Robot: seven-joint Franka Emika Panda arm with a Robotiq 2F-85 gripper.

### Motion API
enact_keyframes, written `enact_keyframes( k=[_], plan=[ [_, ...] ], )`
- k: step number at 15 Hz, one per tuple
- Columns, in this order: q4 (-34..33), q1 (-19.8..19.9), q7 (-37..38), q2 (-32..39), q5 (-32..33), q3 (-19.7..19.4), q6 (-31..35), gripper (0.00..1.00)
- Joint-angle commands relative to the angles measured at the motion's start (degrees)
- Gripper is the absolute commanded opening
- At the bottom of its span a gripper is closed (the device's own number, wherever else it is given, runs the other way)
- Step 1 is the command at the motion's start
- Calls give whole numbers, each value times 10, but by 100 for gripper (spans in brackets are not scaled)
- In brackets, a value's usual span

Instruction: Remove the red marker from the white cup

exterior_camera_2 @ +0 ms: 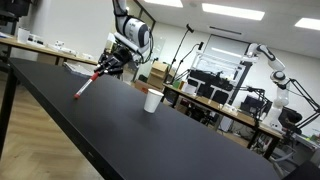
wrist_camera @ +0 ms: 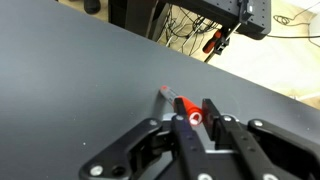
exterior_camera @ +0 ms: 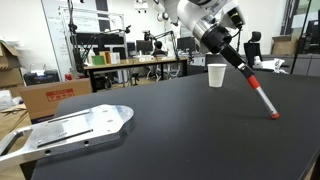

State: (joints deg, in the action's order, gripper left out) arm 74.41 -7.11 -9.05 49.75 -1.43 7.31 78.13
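Only the red marker's tip is at the table, so it would topple if I opened now. My gripper should keep holding it until its high upper end is lower.
My gripper [exterior_camera: 238, 58] is shut on the upper end of the red marker [exterior_camera: 258, 90]. The marker slants down from the jaws and its tip touches the black table [exterior_camera: 180, 130]. The white cup [exterior_camera: 216, 75] stands upright and apart from the marker, nearer the table's far edge. The cup looks empty. The other exterior view shows the gripper [exterior_camera_2: 103, 70], the slanted marker [exterior_camera_2: 85, 88] and the cup [exterior_camera_2: 152, 100]. In the wrist view the marker [wrist_camera: 180, 102] sits between the two fingers [wrist_camera: 197, 115]; the cup is out of view there.
A flat metal plate [exterior_camera: 70, 130] lies at the table's near corner. Cardboard boxes [exterior_camera: 50, 95] stand beside the table. Benches with equipment [exterior_camera: 140, 62] and another robot arm [exterior_camera_2: 270, 65] are behind it.
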Motion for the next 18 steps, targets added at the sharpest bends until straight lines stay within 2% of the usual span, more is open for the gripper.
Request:
enact_keyframes(
  k=[1,8,13,14,16,18],
  plan=[
    [9,-6,16,-2,-3,-2,70,6],
    [114,-28,50,-33,9,-8,323,6],
    [168,-38,72,-50,14,-11,411,6],
    [176,-37,74,-58,13,-11,416,47],
    [191,-37,80,-81,13,-11,420,55],
    [205,-34,81,-110,11,-9,415,69]
  ],
)
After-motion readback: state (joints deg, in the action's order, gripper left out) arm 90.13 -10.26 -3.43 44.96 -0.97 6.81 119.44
